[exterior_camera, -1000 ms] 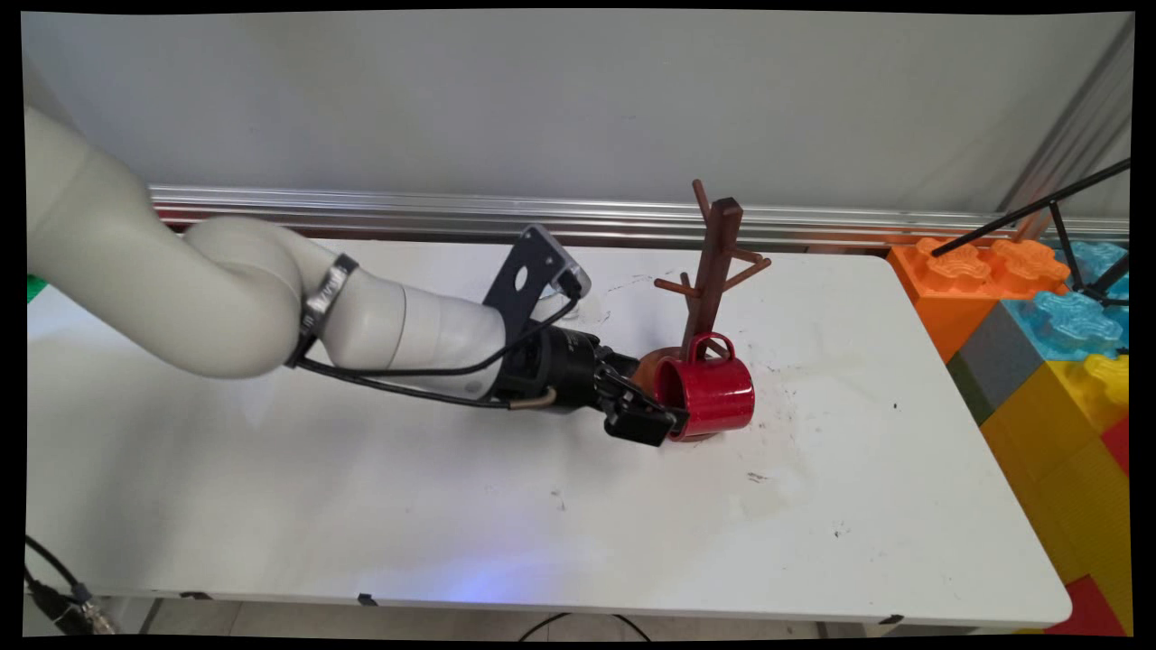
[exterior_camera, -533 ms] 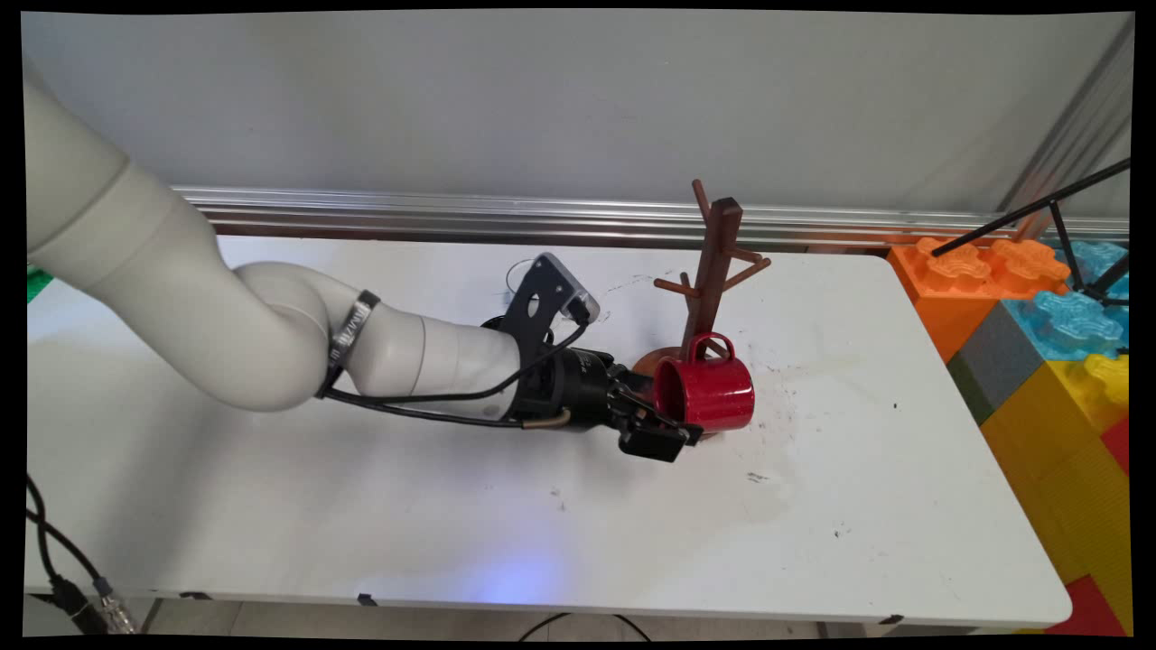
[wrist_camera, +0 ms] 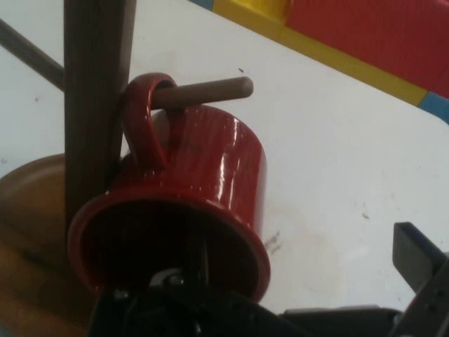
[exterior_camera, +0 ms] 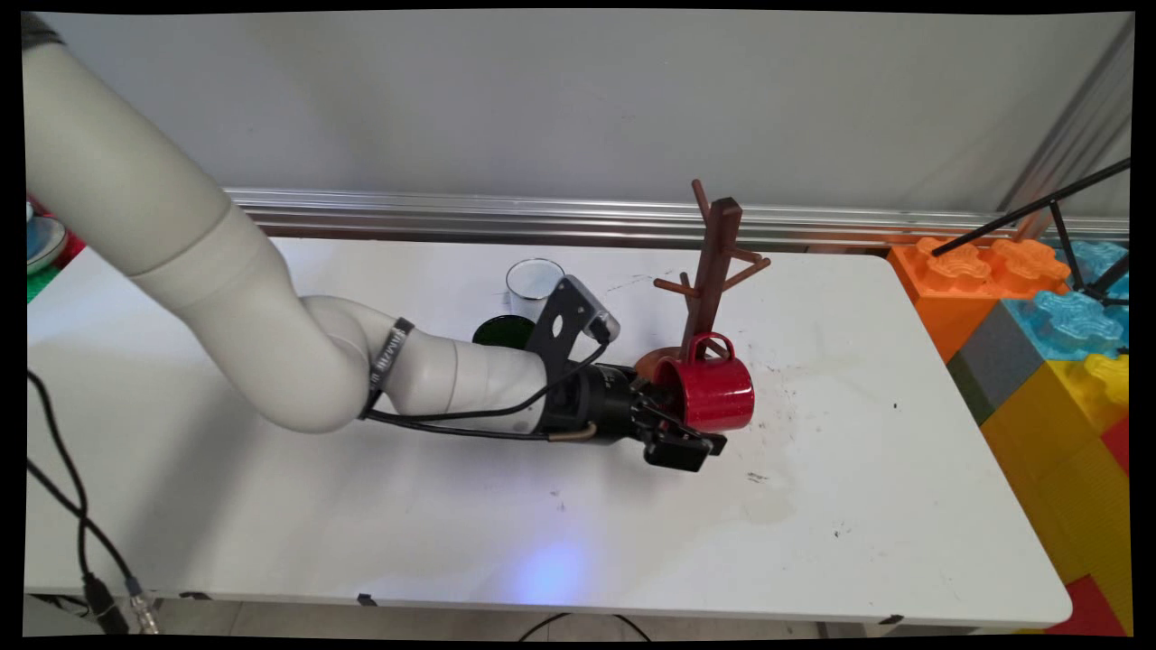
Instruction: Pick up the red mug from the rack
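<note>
The gripper picks up the red mug by its rim [exterior_camera: 685,416] next. This leaves the red mug's handle [exterior_camera: 729,346] free to slide off the peg.
A red mug [exterior_camera: 713,394] hangs by its handle [wrist_camera: 144,116] on a low peg [wrist_camera: 210,90] of the brown wooden mug tree [exterior_camera: 713,262], its mouth turned toward my hand. My gripper [exterior_camera: 691,433] is at the mug's rim and stands open. One finger reaches into the mug's mouth [wrist_camera: 175,242]. The other finger [wrist_camera: 421,263] is outside, off to the side and clear of the mug's wall. The tree's round base [wrist_camera: 28,210] rests on the white table [exterior_camera: 858,469] behind the mug.
A white mug [exterior_camera: 533,276] and a dark green round thing [exterior_camera: 501,332] stand behind my wrist. Large toy blocks [exterior_camera: 1039,343] in orange, blue and yellow line the table's right side, with a black tripod leg [exterior_camera: 1030,209] over them. Black cables [exterior_camera: 72,515] hang at the left front.
My hand has slid to the right along the mug's front and the outer finger has dropped away from the rim. The mug has stayed on its peg.
</note>
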`<state>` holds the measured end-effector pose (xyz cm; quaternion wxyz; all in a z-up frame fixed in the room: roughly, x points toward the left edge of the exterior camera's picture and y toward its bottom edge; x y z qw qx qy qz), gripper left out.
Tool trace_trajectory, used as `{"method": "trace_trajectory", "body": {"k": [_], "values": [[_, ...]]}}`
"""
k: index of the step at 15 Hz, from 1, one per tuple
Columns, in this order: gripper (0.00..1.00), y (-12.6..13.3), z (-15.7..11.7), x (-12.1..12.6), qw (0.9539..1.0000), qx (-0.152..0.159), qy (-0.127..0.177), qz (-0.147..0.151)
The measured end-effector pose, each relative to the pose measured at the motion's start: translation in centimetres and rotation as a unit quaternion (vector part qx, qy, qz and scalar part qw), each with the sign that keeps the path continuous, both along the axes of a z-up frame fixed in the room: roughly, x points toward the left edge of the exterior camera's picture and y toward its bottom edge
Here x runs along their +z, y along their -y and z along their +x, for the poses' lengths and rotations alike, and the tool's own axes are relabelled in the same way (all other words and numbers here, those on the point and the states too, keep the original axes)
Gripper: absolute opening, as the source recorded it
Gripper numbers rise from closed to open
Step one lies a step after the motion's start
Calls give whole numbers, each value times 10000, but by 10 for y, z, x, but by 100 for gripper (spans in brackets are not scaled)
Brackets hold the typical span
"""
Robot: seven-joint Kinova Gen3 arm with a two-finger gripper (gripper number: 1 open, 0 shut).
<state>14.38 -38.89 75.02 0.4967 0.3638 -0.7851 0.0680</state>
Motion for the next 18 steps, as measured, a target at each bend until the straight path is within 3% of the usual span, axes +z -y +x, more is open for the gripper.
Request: {"method": "trace_trajectory", "body": {"k": [9, 18], "values": [[100, 23, -23, -23, 9997, -8, -242, 23], [100, 37, -36, -41, 9997, -53, -204, 143]]}}
